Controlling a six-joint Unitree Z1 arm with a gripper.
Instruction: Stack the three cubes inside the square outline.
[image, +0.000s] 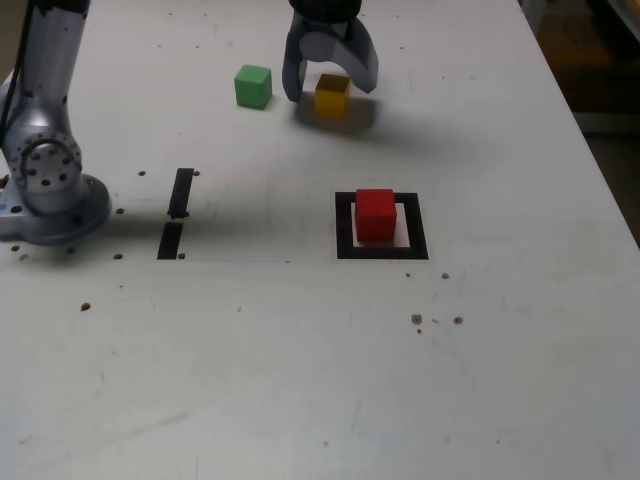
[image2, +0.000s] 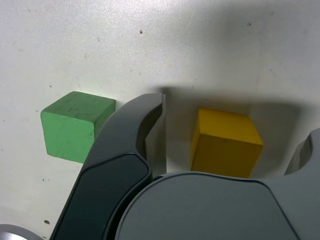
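My gripper closes on the cube now, since its fingers reach down beside both sides of the yellow-orange cube, near the white table.
The red cube sits inside the black square outline on the white table. At the back, the yellow-orange cube rests on the table between the two fingers of my gripper, which stands open around it with a gap on each side. The green cube lies just outside one finger, towards the exterior view's left.
The arm's grey base stands at the exterior view's left edge. Two short black tape strips lie on the table between the base and the outline. The table's right edge runs close to a dark floor.
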